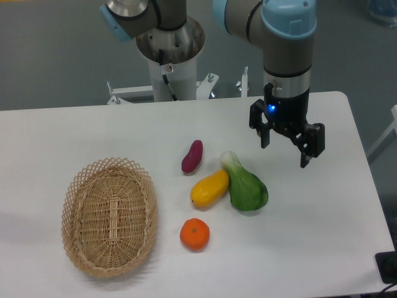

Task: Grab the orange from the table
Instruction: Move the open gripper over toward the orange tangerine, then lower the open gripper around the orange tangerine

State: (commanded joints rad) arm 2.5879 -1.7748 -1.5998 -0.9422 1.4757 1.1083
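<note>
My gripper takes hold of the small orange by its round sides next, to pick it up from the white table.
The orange (pixel 195 234) is a small round bright-orange fruit lying on the white table (pixel 322 236), near the front, right of the basket. My gripper (pixel 285 152) hangs open and empty above the table's right half, well up and to the right of the orange, pointing down. Nothing is between its fingers.
An oval wicker basket (pixel 109 215) lies at the left. An elongated yellow-orange fruit (pixel 209 188), a green leafy vegetable (pixel 245 185) and a purple sweet potato (pixel 192 156) lie just behind the orange. The robot's base (pixel 169 49) stands at the table's far edge.
</note>
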